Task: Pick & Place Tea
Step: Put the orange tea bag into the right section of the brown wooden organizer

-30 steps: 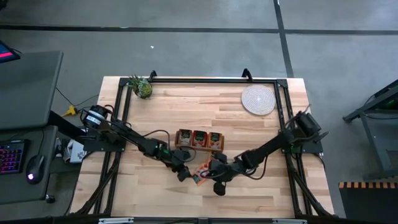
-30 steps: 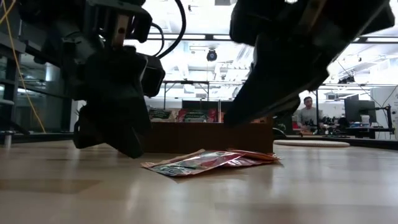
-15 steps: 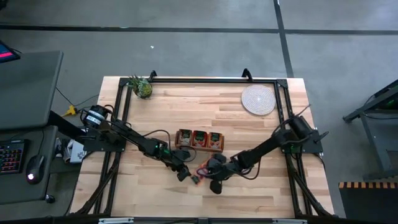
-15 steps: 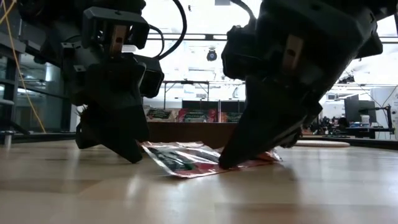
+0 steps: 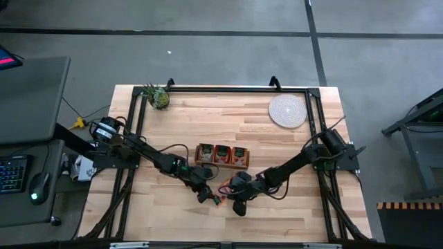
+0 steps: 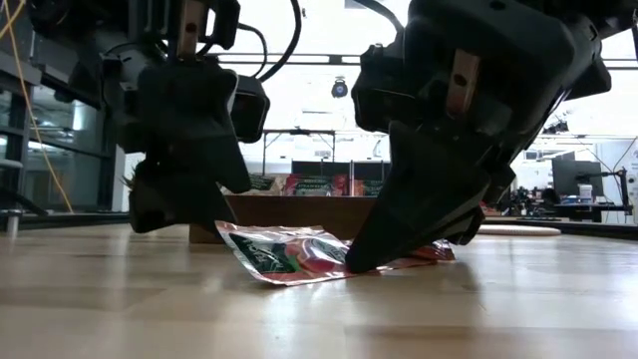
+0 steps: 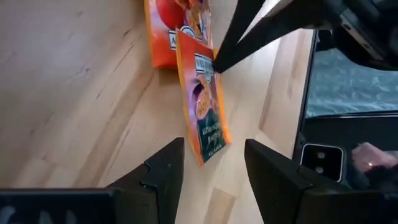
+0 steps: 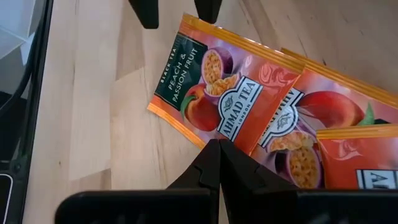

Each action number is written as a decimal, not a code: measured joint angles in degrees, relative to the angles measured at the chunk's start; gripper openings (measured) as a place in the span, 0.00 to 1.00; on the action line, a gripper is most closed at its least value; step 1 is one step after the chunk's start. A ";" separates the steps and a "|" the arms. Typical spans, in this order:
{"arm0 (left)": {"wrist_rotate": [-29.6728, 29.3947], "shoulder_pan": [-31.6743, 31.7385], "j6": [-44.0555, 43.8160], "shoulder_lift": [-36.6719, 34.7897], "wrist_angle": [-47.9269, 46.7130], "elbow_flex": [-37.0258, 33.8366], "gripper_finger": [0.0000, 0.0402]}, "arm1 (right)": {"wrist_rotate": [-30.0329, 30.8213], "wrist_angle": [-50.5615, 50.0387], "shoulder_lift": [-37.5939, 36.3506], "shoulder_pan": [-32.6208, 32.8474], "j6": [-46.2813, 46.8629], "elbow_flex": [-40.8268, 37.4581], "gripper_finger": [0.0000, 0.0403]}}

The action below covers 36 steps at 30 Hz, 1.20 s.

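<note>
I need to put the tea sachet in the wooden box [image 5: 221, 155], so I should next pick it up with my left gripper by its green-labelled end [image 5: 220, 200].
Three orange-red tea sachets [image 8: 211, 93] lie overlapped on the table, just in front of the wooden box [image 5: 221, 155]. My right gripper [image 8: 219, 149] is shut, its tips down on the topmost sachet [image 6: 299, 254]. My left gripper [image 7: 211, 168] is open, and its fingers stand on either side of that sachet's free end [image 7: 208, 146]. Whether they touch it, I cannot tell. In the high view the left gripper [image 5: 208, 196] and the right gripper [image 5: 232, 197] face each other across the sachets [image 5: 221, 190]. My right gripper presses its shut fingertips [image 6: 361, 261] down on the top sachet's long edge [image 8: 214, 134], near the edge's middle. It comes slanting down from the table's right. The sachet rests on the others, and its end toward the left gripper [image 6: 239, 239] is tipped up off the table.
The wooden box [image 6: 319, 214] holds more sachets standing in its compartments, close behind both grippers. A round woven mat [image 5: 287, 111] lies at the far right and a small plant [image 5: 158, 97] at the far left. Bare wood stretches along the near edge.
My right gripper has come down and rolled a little, and its shut tips have landed on the sachets. The top sachet, flat a second ago, now has its end toward the left gripper tipped up, while its pressed edge stays down.
</note>
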 joint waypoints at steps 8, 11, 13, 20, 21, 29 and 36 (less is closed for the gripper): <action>1.72 0.00 -0.08 0.00 -0.59 0.00 0.42 | 0.33 0.39 0.09 0.00 0.00 -0.07 0.00; 1.22 0.00 -0.30 0.00 -0.83 0.00 0.42 | 0.33 0.51 0.11 -0.02 -0.01 -0.08 0.00; 1.16 0.00 -0.92 0.00 -0.77 0.00 0.42 | 0.45 0.52 0.12 -0.02 -0.02 -0.09 0.00; 1.04 0.00 -2.37 0.72 -0.76 0.02 0.42 | 0.95 1.93 0.24 -0.04 0.06 -0.20 0.00; 1.05 0.00 -2.70 0.72 -1.33 -0.03 0.42 | 1.06 2.06 0.24 -0.13 0.23 -0.22 0.00; 0.48 0.42 -3.42 1.91 -0.76 -0.01 0.42 | 0.88 2.60 0.26 -0.70 0.10 -0.22 0.00; 0.22 0.37 -3.41 1.81 -1.14 0.04 0.30 | 0.87 2.88 0.26 -0.68 0.00 -0.22 0.00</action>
